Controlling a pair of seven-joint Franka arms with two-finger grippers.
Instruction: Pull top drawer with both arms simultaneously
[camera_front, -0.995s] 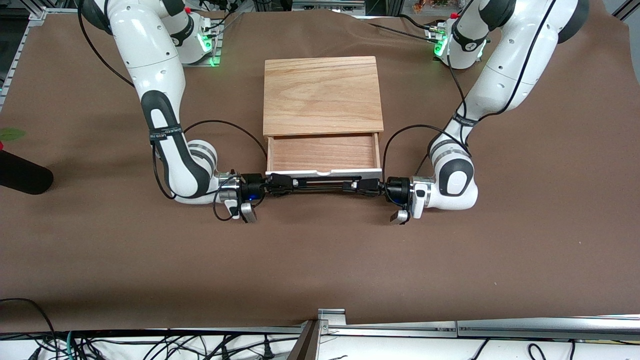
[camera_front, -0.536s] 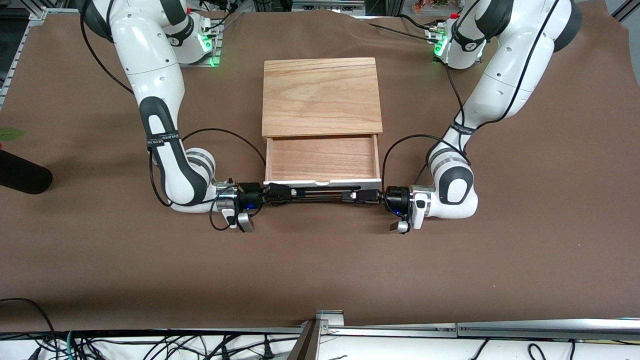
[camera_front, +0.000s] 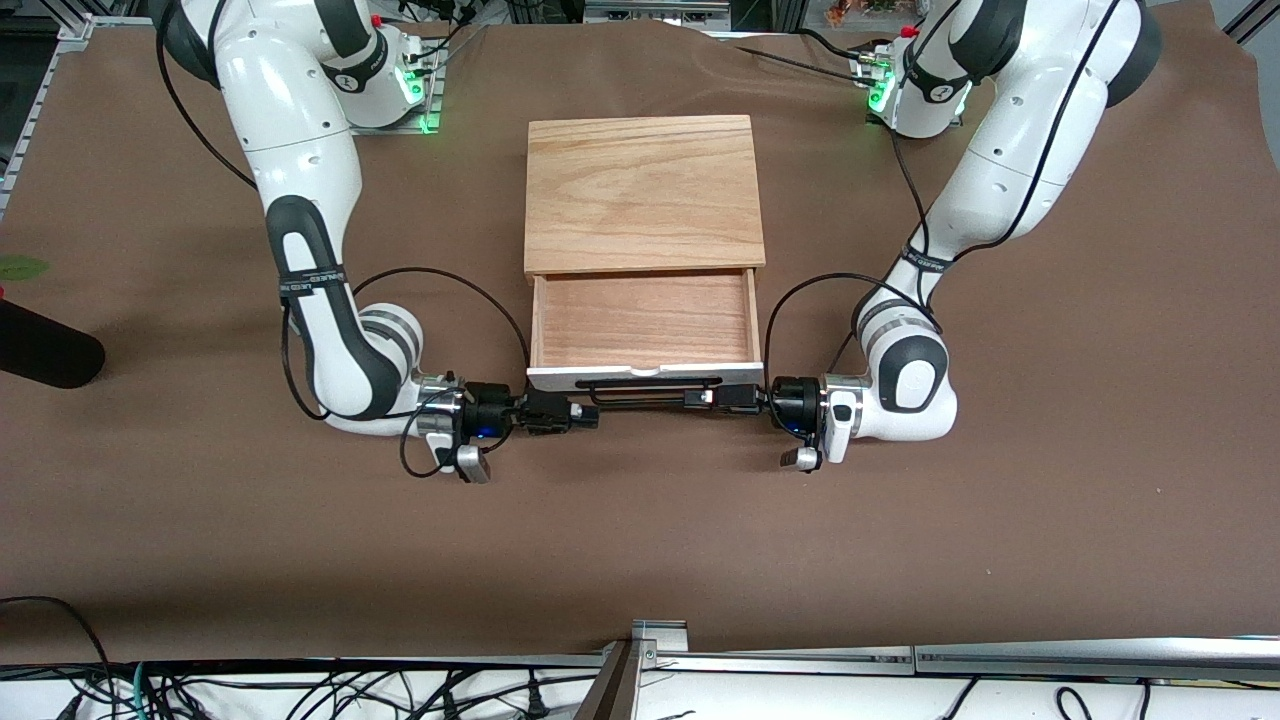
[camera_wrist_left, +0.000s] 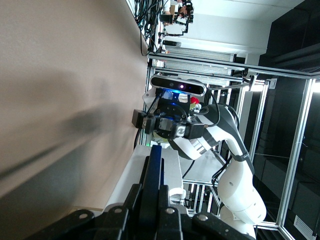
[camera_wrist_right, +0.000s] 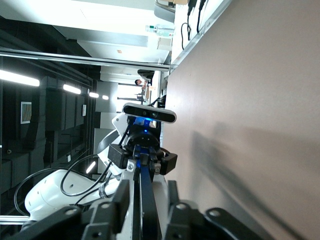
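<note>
The white front panel is well out from the oak cabinet and the drawer's inside is in full view, so my left gripper needs to open now.
The top drawer (camera_front: 645, 320), reddish-brown wood with a white front panel (camera_front: 650, 375), stands pulled out of the light-oak cabinet (camera_front: 645, 190). Its thin black handle (camera_front: 645, 400) runs along the front panel. My left gripper (camera_front: 715, 397) is shut on the handle at the left arm's end; the bar (camera_wrist_left: 155, 165) sits tight between its fingers (camera_wrist_left: 134, 197). My right gripper (camera_front: 588, 410) is at the handle's other end, open. The bar (camera_wrist_right: 148, 195) passes between its fingers (camera_wrist_right: 172, 192) with a gap on one side.
A brown cloth covers the table (camera_front: 640, 540). A black cylinder (camera_front: 45, 348) and a green leaf (camera_front: 20, 268) lie at the right arm's end. A metal rail (camera_front: 660, 640) and cables (camera_front: 300, 690) run along the edge nearest the front camera.
The drawer has slid farther out toward the front camera, both grippers moving with it. My right gripper has opened and drawn back along the handle toward the right arm's end.
</note>
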